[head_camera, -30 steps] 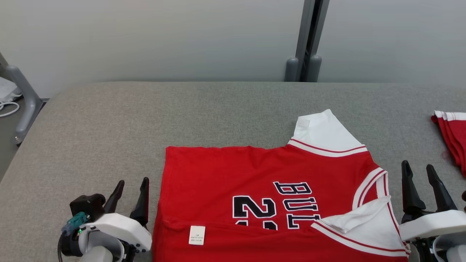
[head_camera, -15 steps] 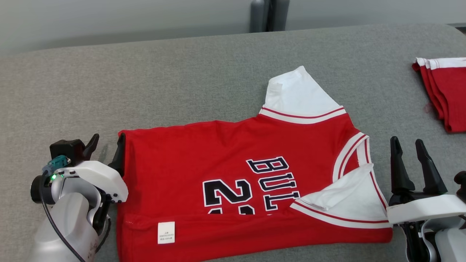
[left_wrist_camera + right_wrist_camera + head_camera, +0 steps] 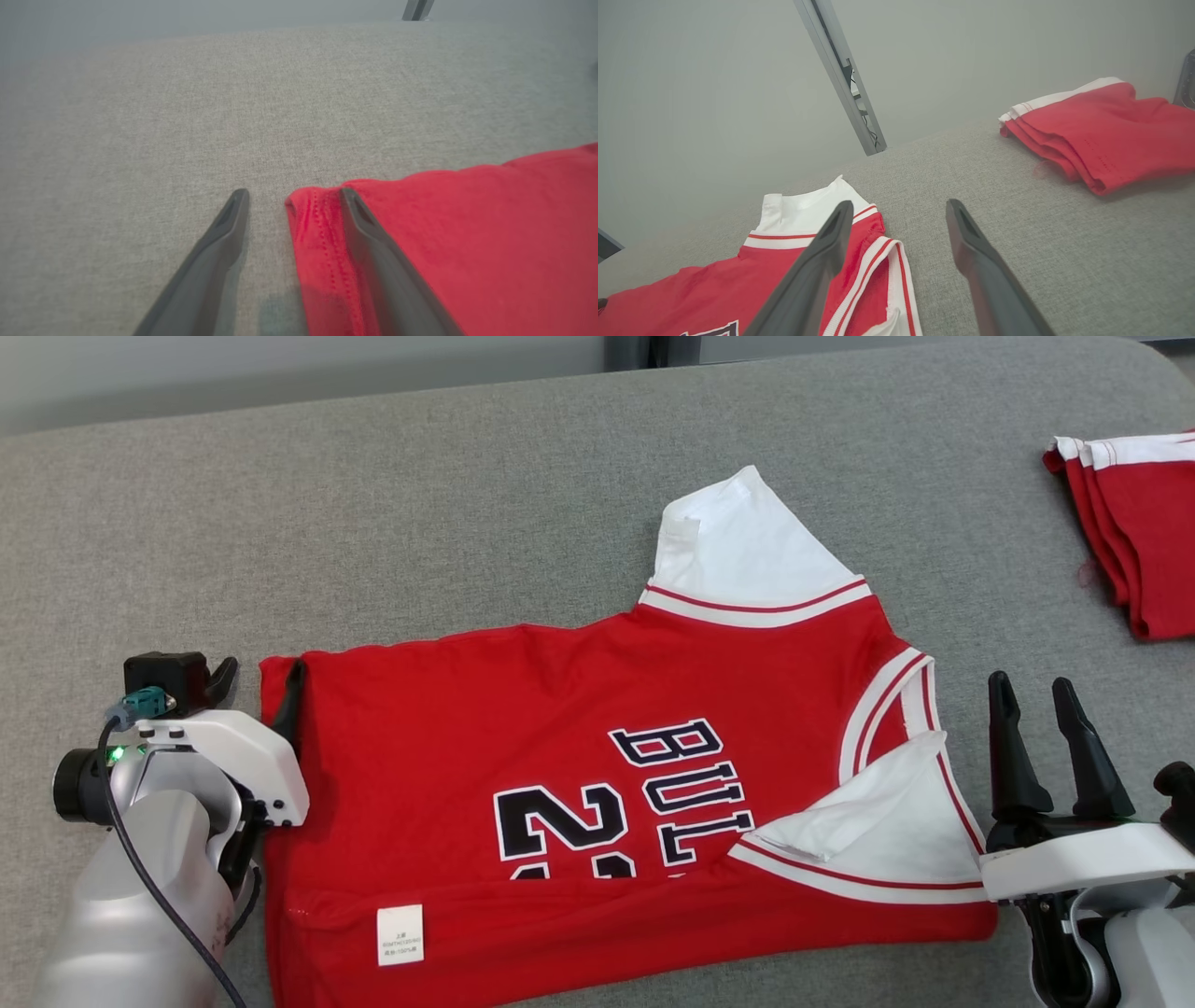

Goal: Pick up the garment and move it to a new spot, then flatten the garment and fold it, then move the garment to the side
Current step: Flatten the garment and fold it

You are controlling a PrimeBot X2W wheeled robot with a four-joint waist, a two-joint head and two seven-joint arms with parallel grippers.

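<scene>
The body of the jersey (image 3: pixel 437 734) is flat on the table, so the robot's left hand will next take hold of the jersey's far hem corner (image 3: pixel 285 667), where the jersey's edge bunches up.
The garment (image 3: pixel 560 709), a red jersey with white sleeves and dark lettering, lies spread on the grey table (image 3: pixel 373 523), its near edge folded over. My left gripper (image 3: pixel 260 686) is open and straddles the jersey's far left corner. In the left wrist view, the left gripper (image 3: pixel 294 196) has one finger lying on the red cloth (image 3: pixel 467 224) and the other on bare table. My right gripper (image 3: pixel 1032 695) is open just right of the collar, holding nothing. In the right wrist view, the right gripper (image 3: pixel 900 205) hovers by the jersey's (image 3: pixel 766 261) neckline.
A stack of folded red and white clothes (image 3: pixel 1139 523) lies at the table's far right, also seen as the folded stack (image 3: pixel 1101 135) in the right wrist view. A grey wall with a metal post stands behind the table.
The head camera has tilted down and shifted. My left gripper has moved forward from beside the jersey's left edge to straddle its far left corner. The right gripper stays beside the collar.
</scene>
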